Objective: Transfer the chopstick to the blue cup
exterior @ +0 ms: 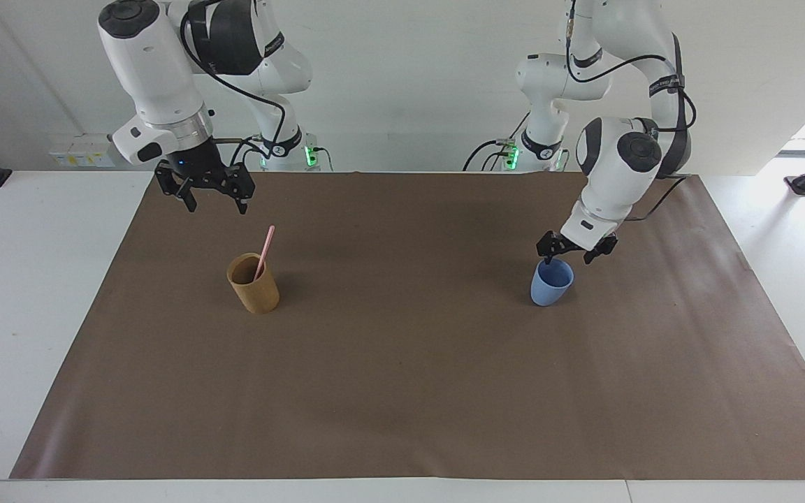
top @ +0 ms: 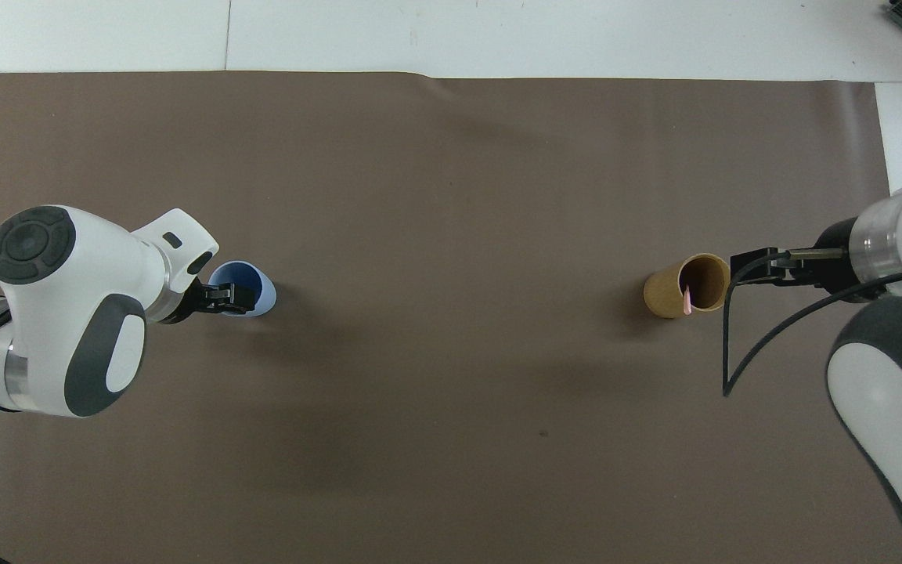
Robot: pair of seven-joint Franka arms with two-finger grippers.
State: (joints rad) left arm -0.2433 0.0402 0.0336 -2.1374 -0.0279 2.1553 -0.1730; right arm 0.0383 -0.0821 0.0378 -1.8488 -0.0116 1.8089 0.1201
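Next, my right gripper grabs the pale-pink chopstick by its exposed top end [top: 687, 298] to transfer it into the blue cup [top: 265, 291].
The pale-pink chopstick [exterior: 265, 250] [top: 687, 299] stands tilted in the tan cup [exterior: 254, 285] [top: 666, 294], its top sticking out above the rim. My right gripper [exterior: 214, 205] [top: 756, 265] hangs open in the air over the mat, just off the tan cup's side toward the right arm's end, clear of the chopstick. The blue cup [exterior: 551, 285] [top: 265, 291] stands upright toward the left arm's end. My left gripper [exterior: 568, 258] [top: 228, 296] is open and low, right over the blue cup's rim, with nothing in it.
A brown mat [exterior: 402, 391] [top: 451, 196] covers most of the white table [exterior: 39, 293]. The two cups stand far apart on it, with bare mat between them. Both arm bases are at the robots' edge.
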